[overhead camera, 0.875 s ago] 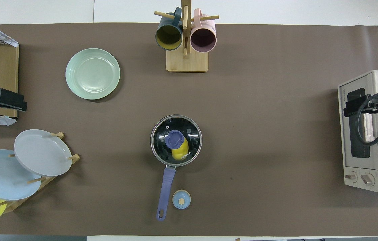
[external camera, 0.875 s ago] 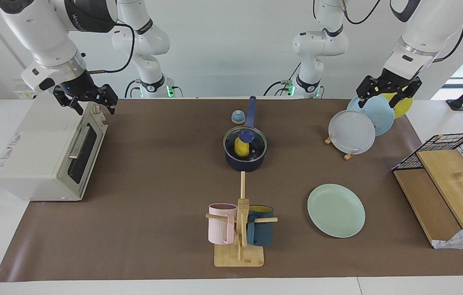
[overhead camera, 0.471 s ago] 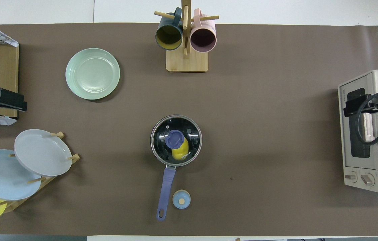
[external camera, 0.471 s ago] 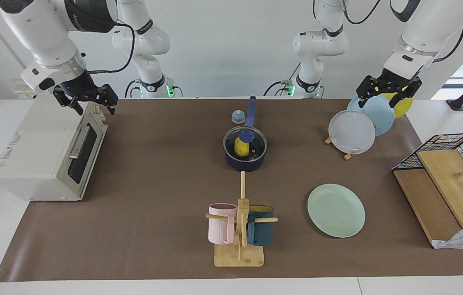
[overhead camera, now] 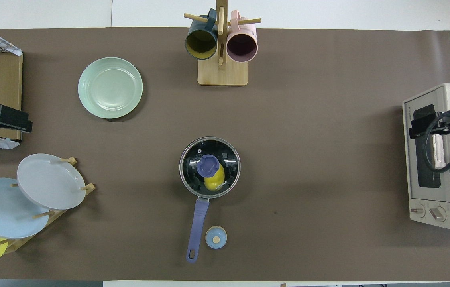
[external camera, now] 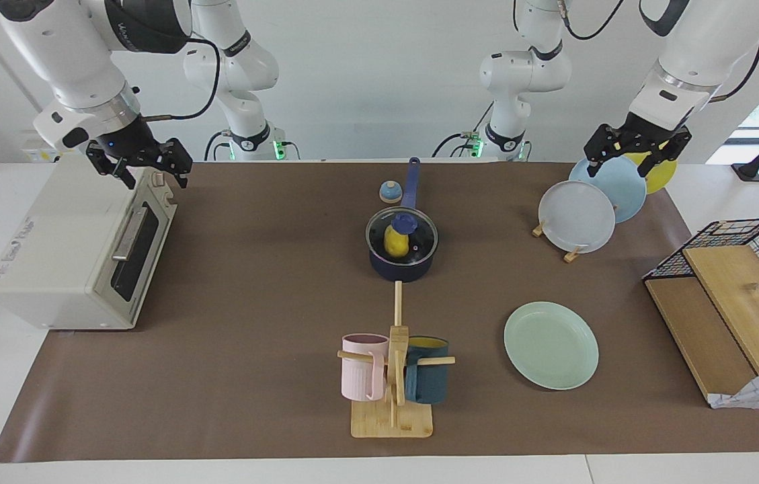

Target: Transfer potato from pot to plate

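The lemon [overhead camera: 215, 178] in the navy pot is to be uncovered. My right gripper needs to pick up the glass lid by its blue knob [overhead camera: 207, 165] next.
The navy pot [external camera: 401, 265] stands mid-table with its long handle toward the robots, and it also shows in the overhead view [overhead camera: 199, 215]. A glass lid with a blue knob [external camera: 404, 222] covers it. The yellow lemon [external camera: 395, 245] lies inside and shows through the lid [overhead camera: 216, 182]. The mint-green plate [external camera: 550, 345] lies flat, farther from the robots, toward the left arm's end [overhead camera: 110, 87]. My left gripper [external camera: 623, 168] hangs open and empty by the wire basket, just beside the plate rack. My right gripper [external camera: 150, 176] hangs open and empty over the toaster oven.
A toaster oven [external camera: 63, 255] sits at the right arm's end. A rack with grey, light blue and yellow plates [external camera: 577, 216] and a wire basket with wooden boards [external camera: 735, 296] sit at the left arm's end. A mug tree [external camera: 392, 376] stands farther out than the pot. A small blue knob [external camera: 389, 192] lies beside the pot's handle.
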You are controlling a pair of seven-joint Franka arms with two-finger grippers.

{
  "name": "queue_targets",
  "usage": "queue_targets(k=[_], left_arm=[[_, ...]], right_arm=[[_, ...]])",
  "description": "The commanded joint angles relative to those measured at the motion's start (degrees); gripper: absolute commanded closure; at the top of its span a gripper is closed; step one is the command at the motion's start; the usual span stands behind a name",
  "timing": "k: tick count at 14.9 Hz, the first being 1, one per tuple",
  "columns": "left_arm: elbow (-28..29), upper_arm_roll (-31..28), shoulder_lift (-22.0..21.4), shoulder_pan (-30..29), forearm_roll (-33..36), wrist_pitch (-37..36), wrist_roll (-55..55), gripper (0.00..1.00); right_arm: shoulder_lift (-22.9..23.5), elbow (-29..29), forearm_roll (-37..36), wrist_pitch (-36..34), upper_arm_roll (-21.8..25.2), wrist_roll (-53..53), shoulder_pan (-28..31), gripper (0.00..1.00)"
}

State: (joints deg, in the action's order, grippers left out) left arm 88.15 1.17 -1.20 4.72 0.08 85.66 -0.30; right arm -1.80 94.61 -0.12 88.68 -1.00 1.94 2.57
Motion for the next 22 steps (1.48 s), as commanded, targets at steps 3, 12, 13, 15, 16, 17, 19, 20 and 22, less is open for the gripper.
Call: queue_targets(k=[3,12,13,15,16,17,19,20,22], left_arm=[[0.44,0.15,-0.47,-0.59,-0.61,-0.31,0.65,0.0],[0.44,0.15,-0.47,-0.68,-0.61,-0.31,0.65,0.0],[0.44,0.15,-0.47,-0.59,-0.61,-0.31,0.65,0.0],[0.44,0.15,-0.47,-0.68,-0.61,-0.31,0.65,0.0],[0.44,0.15,-0.47,-0.59,-0.61,-0.31,0.65,0.0],[0.44,0.15,-0.47,-0.59,-0.61,-0.31,0.65,0.0],[0.44,0.15,-0.47,-0.59,-0.61,-0.31,0.65,0.0],[0.44,0.15,-0.47,-0.68,-0.61,-0.31,0.65,0.0],[0.44,0.15,-0.47,-0.59,-0.61,-0.31,0.65,0.0]], right_arm=[[-0.05,-0.03,0.73,3.0,-1.02,2.54,-1.34,0.0],[8.75,-14.36,0.91,-4.56,-2.33,-2.81,-11.86,0.0],[9.27,-15.32,0.82,-4.83,-2.34,-6.22,-14.59,0.0],[12.07,-19.44,0.9,-5.87,-2.34,-11.06,-18.81,0.0],[13.74,-21.29,1.17,-6.32,-2.34,-14.48,-21.44,0.0],[15.15,-22.78,1.08,-6.32,-2.42,-17.38,-23.56,0.0],[17.09,-23.42,1.26,-4.66,-2.51,-24.49,-29.01,0.0],[18.23,-23.15,1.0,-1.08,-2.69,-28.88,-31.64,0.0],[20.69,-22.45,-0.14,2.89,-2.69,-34.44,-37.09,0.0]])
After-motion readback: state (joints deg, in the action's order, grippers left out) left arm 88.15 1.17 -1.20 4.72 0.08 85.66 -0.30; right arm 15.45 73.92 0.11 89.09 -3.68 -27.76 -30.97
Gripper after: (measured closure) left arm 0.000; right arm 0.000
